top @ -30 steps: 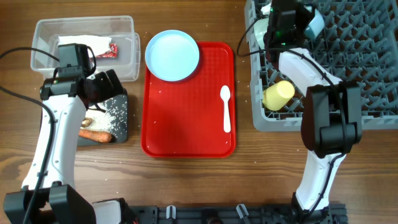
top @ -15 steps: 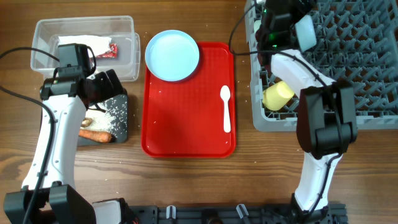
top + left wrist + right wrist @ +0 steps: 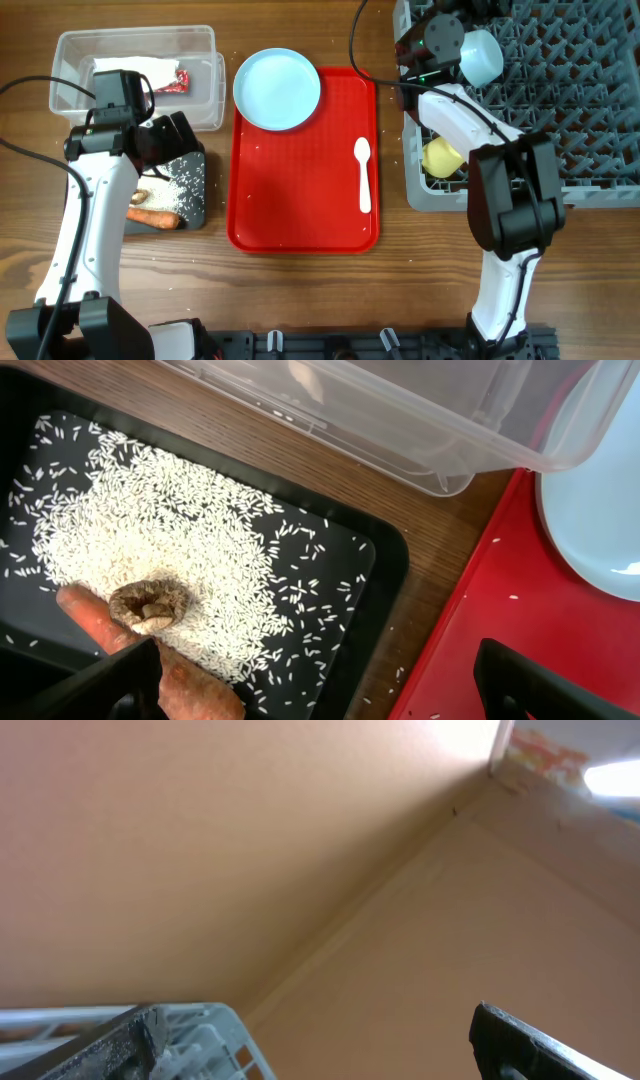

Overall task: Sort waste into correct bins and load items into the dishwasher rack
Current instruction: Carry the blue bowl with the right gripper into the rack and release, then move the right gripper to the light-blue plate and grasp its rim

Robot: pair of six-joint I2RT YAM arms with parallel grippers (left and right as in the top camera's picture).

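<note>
My right gripper grabs the light blue plate's rim [image 3: 317,92] on the side facing the grey rack [image 3: 560,100] next. Then it loads the plate on edge.
My left gripper [image 3: 172,138] is open and empty over the black tray [image 3: 198,160], also in the left wrist view [image 3: 320,700]. That tray [image 3: 372,560] holds white rice [image 3: 170,530], a carrot piece [image 3: 195,688] and a brown lump [image 3: 150,603]. The clear tub [image 3: 70,45] holds a white napkin [image 3: 125,70] and a red wrapper [image 3: 180,80]. A light blue plate [image 3: 277,88] and a white spoon [image 3: 363,175] lie on the red tray [image 3: 300,200]. My right gripper [image 3: 438,32] is open [image 3: 310,1050] at the grey rack's [image 3: 560,100] far left corner, beside a pale bowl [image 3: 482,57]. A yellow cup [image 3: 445,155] lies in the rack.
The clear tub's wall [image 3: 420,430] stands just beyond the black tray. The red tray's edge [image 3: 480,620] lies right of it, with the plate [image 3: 600,510] overhanging. The right wrist view shows mostly a beige wall and the rack's corner [image 3: 200,1020].
My right arm has turned and shifted left at the rack's far corner, and the pale bowl beside it has moved left with it. The left arm has not moved.
</note>
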